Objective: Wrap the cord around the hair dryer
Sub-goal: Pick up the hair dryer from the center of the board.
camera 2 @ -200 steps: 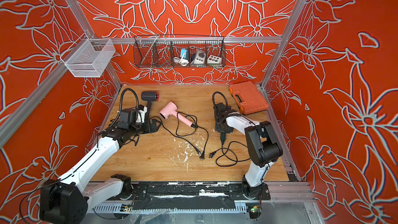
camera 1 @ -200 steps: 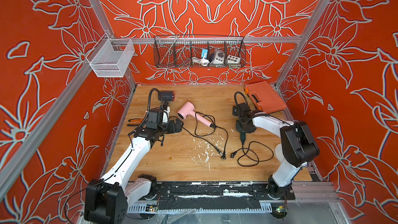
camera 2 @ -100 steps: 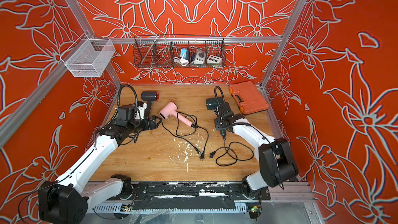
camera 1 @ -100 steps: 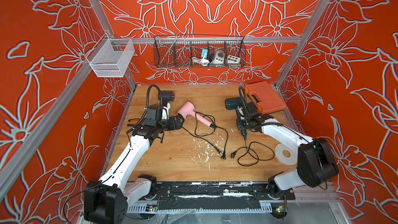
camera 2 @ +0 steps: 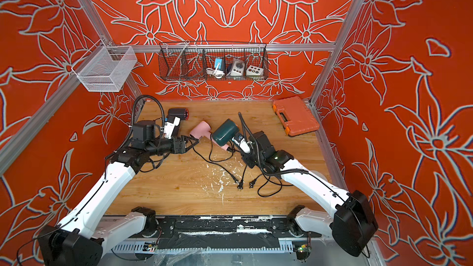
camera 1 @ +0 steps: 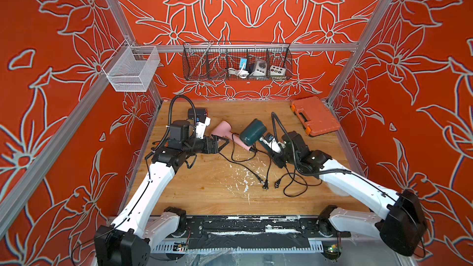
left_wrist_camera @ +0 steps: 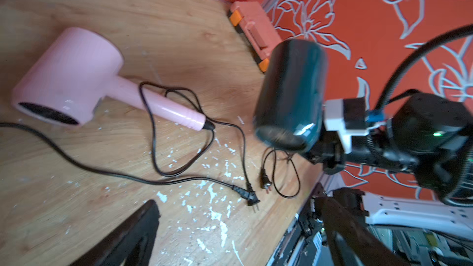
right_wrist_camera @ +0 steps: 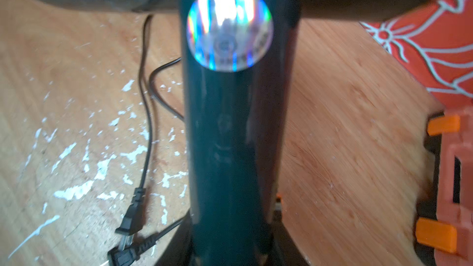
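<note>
I will next hold the teal hair dryer [camera 1: 252, 132] by its head with my left gripper, so its handle stays free for the cord to be wrapped around.
My right gripper [camera 1: 274, 149] is shut on the handle of a dark teal hair dryer [camera 1: 252, 132] and holds it tilted above the table, head toward the pink dryer. In the right wrist view the handle [right_wrist_camera: 235, 136] fills the space between the jaws. Its black cord [camera 1: 294, 182] hangs down to loose loops and a plug [camera 1: 277, 184] on the wood. My left gripper [camera 1: 220, 143] is open and empty, held low just left of the pink hair dryer [camera 1: 222, 130]. From the left wrist the teal dryer [left_wrist_camera: 289, 93] hangs in the air with its cord [left_wrist_camera: 284, 175] beneath.
The pink dryer's cord [camera 1: 238, 159] loops across the middle of the table to a plug [camera 1: 265, 185]. A dark dryer [camera 1: 197, 113] lies at the back left. An orange tool case [camera 1: 314, 118] sits at the back right. Wire baskets [camera 1: 236, 62] hang on the back wall.
My right arm has lifted the teal dryer off the table and carried it left toward the pink dryer. My left gripper has reached slightly right, staying open.
</note>
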{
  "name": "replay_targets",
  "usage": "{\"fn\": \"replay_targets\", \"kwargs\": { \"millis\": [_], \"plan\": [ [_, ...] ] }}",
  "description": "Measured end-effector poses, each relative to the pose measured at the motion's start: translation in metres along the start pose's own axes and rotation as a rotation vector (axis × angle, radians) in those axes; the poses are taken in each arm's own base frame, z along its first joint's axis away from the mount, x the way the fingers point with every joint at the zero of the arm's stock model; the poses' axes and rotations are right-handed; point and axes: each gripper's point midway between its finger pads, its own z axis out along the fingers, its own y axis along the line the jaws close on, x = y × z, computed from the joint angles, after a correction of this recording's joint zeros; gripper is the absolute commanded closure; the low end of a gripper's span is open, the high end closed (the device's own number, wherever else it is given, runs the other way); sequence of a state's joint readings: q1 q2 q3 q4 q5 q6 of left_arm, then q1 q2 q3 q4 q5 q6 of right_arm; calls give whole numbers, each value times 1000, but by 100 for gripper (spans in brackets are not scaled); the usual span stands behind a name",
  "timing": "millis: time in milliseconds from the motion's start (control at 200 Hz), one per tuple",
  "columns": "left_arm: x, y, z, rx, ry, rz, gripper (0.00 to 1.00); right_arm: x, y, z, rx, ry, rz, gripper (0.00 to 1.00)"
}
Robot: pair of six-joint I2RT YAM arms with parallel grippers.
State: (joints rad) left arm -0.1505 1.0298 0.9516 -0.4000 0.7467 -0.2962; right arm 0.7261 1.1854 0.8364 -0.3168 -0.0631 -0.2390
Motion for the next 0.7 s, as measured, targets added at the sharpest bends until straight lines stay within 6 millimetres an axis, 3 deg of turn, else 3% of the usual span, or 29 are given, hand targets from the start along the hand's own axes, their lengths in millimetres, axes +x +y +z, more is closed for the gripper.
{"fn": "replay_targets", "kwargs": {
  "millis": [105, 210, 545, 701],
  "plan": [
    [-12, -28, -11, 78, 4, 43, 5, -4, 24, -3, -52, -5, -120, 100],
    [-12, -42, -15, 133, 30, 57, 5, -4, 38, -9, -81, -8, -205, 100],
    [20, -39, -3, 144, 169, 16, 7, -31, 51, -26, -98, -54, -362, 100],
    [28, -40, 0, 126, 213, 25, 8, -42, 56, -25, -101, -65, -407, 100]
  ]
}}
